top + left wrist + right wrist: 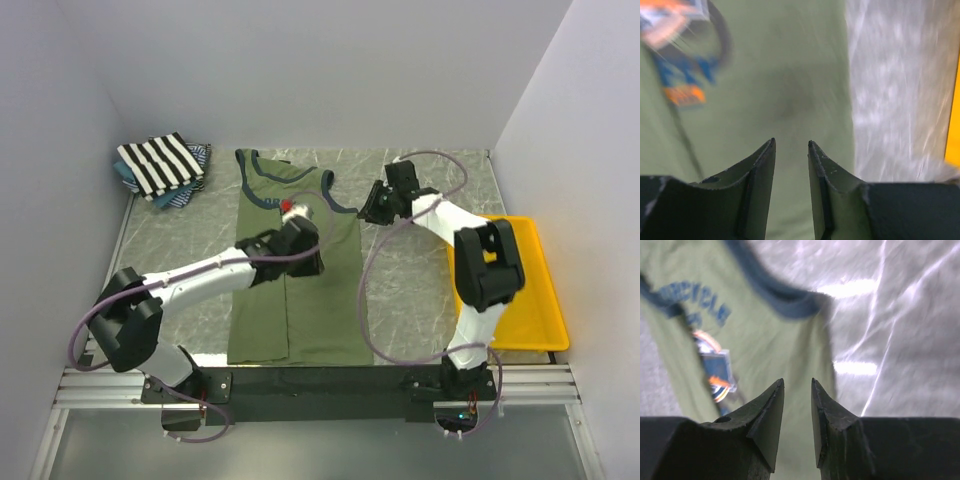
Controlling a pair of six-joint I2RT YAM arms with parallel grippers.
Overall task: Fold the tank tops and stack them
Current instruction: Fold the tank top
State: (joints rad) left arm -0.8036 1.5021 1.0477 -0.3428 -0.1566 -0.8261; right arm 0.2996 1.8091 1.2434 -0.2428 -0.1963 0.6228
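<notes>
My right gripper should next fold the green tank top's side inward, so it should grab the green tank top's side edge at the armhole's navy trim.
An olive green tank top with navy trim lies with its left side folded in, in the middle of the table, neck toward the back wall. My left gripper hovers over its chest print, open, with only green cloth showing between the fingers. My right gripper stands at the shirt's right armhole, open and holding nothing, above the green cloth near its side edge. A folded black-and-white striped tank top rests on blue patterned ones at the back left.
A yellow plastic tray sits at the table's right side, and its edge shows in the left wrist view. Grey marbled table lies between shirt and tray. Walls close in the back and both sides.
</notes>
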